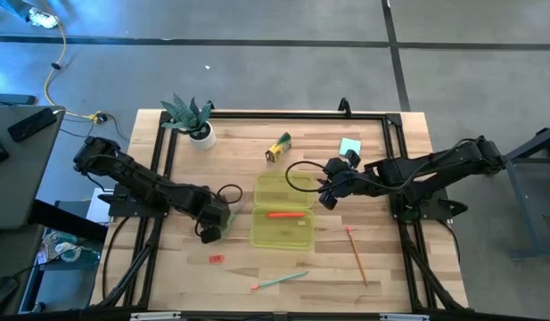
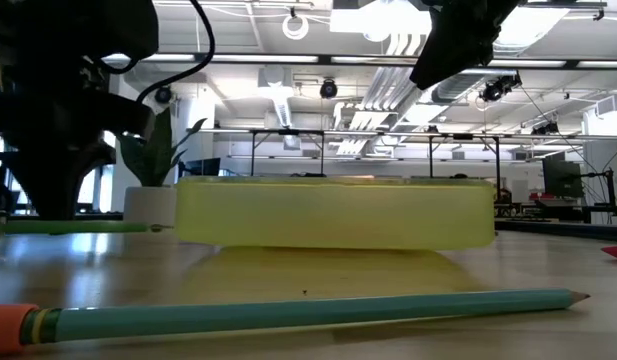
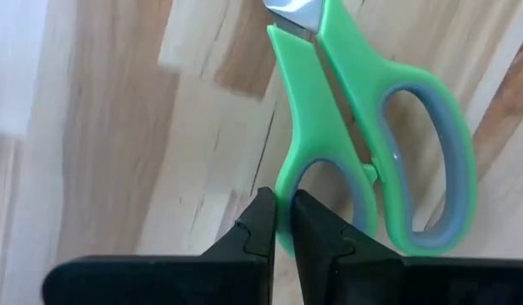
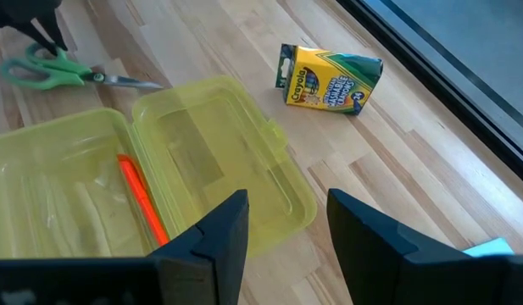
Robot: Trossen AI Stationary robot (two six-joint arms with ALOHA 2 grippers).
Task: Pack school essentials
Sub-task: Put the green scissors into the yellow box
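Note:
The left gripper's fingers hold the green handle of the scissors over wood beside the case (image 1: 282,212). The left gripper needs to move the scissors about 4 cm up and about 16 cm across, over the case, before it lets go of them.
Green-handled scissors (image 3: 371,127) are at the table's left, next to the open yellow-green case (image 1: 282,212). My left gripper (image 1: 212,227) is over them, shut on one handle loop. An orange pen (image 4: 141,199) lies inside the case. My right gripper (image 4: 286,212) hovers open above the case's lid half, holding nothing. The crayon box (image 1: 278,147) and the teal notepad (image 1: 349,146) lie flat toward the far edge. A red eraser (image 1: 216,259), a green pencil (image 1: 279,281) and an orange pencil (image 1: 357,254) lie near the front. My left gripper pinches the rim of the smaller handle loop (image 3: 282,182) between its two fingers. One finger (image 3: 312,229) stands in the loop's hole and the other outside it. The fingers come from above, pointing down. Whether the scissors are clear of the wood, I cannot tell.
A small plant in a white pot (image 1: 192,119) stands at the far left corner. A black frame rail (image 1: 275,116) runs round the tabletop. Bare wood shows between the case and the front edge. In the low view the green pencil (image 2: 288,315) lies across the foreground.

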